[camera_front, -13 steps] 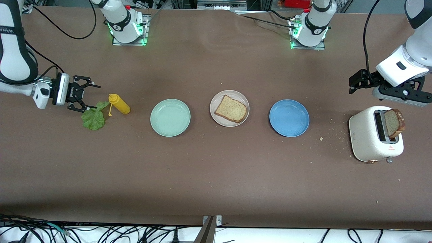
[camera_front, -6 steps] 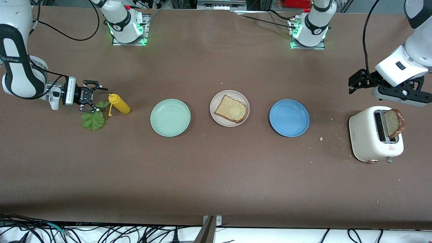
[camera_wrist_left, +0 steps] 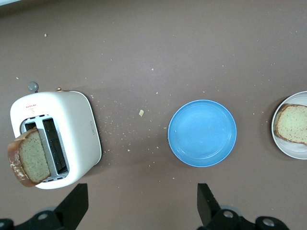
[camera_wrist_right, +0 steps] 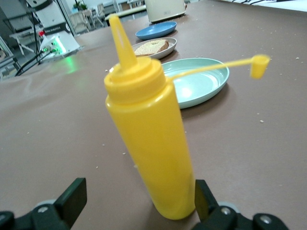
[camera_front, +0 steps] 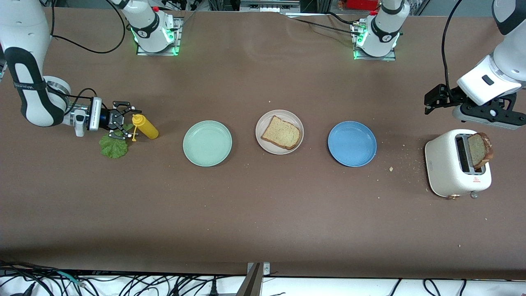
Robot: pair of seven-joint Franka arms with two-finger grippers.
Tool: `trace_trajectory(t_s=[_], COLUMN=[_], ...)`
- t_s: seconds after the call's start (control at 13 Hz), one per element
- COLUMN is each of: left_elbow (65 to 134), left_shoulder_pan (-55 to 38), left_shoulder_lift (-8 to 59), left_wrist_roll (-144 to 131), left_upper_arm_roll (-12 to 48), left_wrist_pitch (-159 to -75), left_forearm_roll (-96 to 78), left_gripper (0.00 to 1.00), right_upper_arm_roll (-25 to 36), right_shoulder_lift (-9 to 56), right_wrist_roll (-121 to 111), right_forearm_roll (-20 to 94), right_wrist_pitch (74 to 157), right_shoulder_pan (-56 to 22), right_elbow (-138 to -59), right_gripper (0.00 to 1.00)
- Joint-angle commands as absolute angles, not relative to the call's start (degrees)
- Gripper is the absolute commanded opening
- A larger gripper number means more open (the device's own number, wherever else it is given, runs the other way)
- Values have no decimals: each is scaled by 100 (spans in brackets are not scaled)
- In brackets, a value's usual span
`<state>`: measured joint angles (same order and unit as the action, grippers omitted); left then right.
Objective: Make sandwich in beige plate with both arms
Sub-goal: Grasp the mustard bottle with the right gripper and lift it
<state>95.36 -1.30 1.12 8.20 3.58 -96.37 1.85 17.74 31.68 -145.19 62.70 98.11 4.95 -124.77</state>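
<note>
The squeeze bottle's top tapers into a sloping nozzle, so next my right gripper should grab the squeeze bottle by its straight-sided lower body (camera_front: 151,130).
The beige plate (camera_front: 291,117) stands mid-table between two other plates, and one bread slice (camera_front: 281,132) lies on it. A second bread slice (camera_front: 481,149) sticks up from the white toaster (camera_front: 452,164). The green lettuce leaf (camera_front: 113,146) lies on the table at the right arm's end. My right gripper (camera_front: 127,123) is low over the lettuce's edge, open, with the yellow squeeze bottle (camera_wrist_right: 148,143) standing between its fingers, untouched. My left gripper (camera_front: 429,105) hovers open and empty beside the toaster (camera_wrist_left: 57,136); its wrist view also shows the beige plate (camera_wrist_left: 292,152).
A mint green plate (camera_front: 207,143) lies between the bottle (camera_front: 144,126) and the beige plate. A blue plate (camera_front: 352,143) lies between the beige plate and the toaster. The bottle's cap (camera_wrist_right: 259,66) hangs out on its tether. Crumbs dot the table near the toaster.
My right gripper has come down and moved toward the yellow bottle, which now stands between its open fingers. The left arm has not moved.
</note>
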Motion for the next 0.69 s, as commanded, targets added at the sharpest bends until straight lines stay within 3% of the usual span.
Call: trace_trajectory(t_s=[0.0,0.54,0.62], left_elbow=[9527,9527,9527], left_shoulder_pan=[-185,-185,-185], left_shoulder_lift=[88,88,88], left_wrist_roll=[782,782,782], left_upper_arm_roll=[290,299,299], left_wrist_pitch=[-9650,-9659,-9659], left_forearm_roll=[97,97,97], left_gripper=[100,100,100], right_upper_arm_roll=[1767,1644,1644], right_shoulder_lift=[3410,3524,3551], right_wrist_roll=[-14713,-14783,-14783], right_forearm_roll=[6504,6759,6802], right_wrist_pitch=[9624,9633,9633], right_shoulder_pan=[510,457,457], right_elbow=[-12357,-12261,-12252], right_gripper=[99,99,94])
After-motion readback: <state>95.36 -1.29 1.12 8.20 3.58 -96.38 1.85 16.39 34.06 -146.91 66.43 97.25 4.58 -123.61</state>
